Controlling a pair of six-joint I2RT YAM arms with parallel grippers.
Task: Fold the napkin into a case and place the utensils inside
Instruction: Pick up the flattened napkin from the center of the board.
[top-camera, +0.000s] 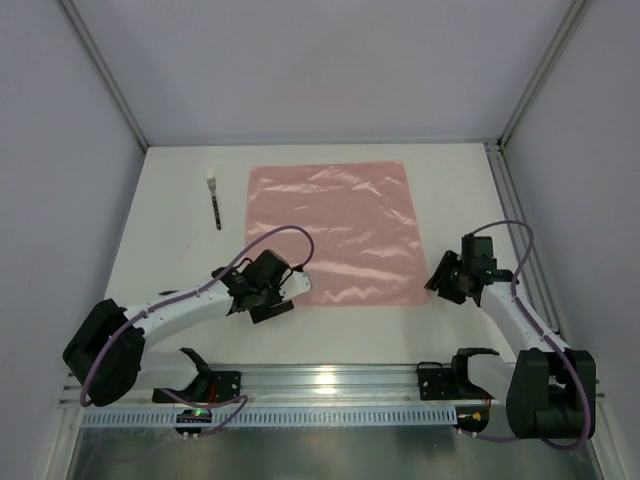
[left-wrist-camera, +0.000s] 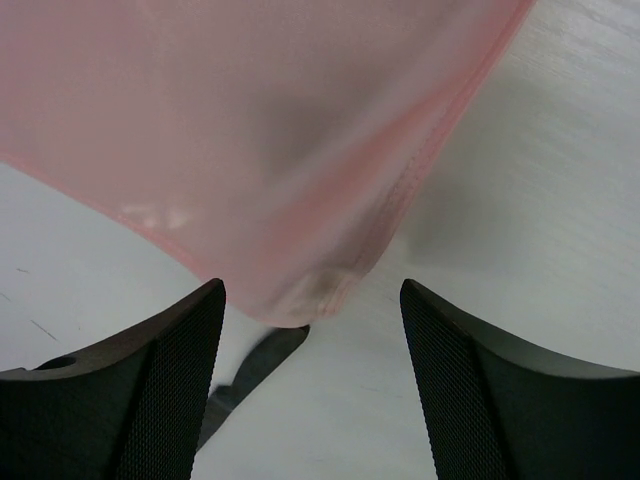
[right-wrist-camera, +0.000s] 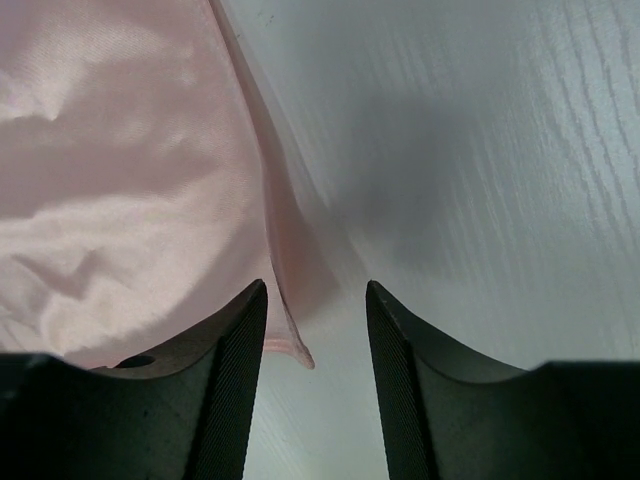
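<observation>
The napkin needs to be folded evenly, so next my left gripper will pinch the napkin's near corner (left-wrist-camera: 307, 303) while my right gripper grabs the other near corner.
The salmon-pink napkin (top-camera: 330, 230) lies spread as a flat square in the middle of the table; no case is in view. One slim dark utensil (top-camera: 215, 203) with a pale tip lies left of it. My left gripper (top-camera: 285, 292) is open at the napkin's near-left corner (left-wrist-camera: 300, 295), which sits blurred between the wide-apart fingers without touching them. A dark slim strip (left-wrist-camera: 250, 370) lies on the table under that corner; I cannot tell whether it is a utensil or a shadow. My right gripper (top-camera: 441, 280) is open around the near-right corner (right-wrist-camera: 295, 345), which lies close to the left finger.
The white table (top-camera: 180, 250) is walled by grey panels on the left, back and right. A metal rail (top-camera: 330, 385) carrying both arm bases runs along the near edge.
</observation>
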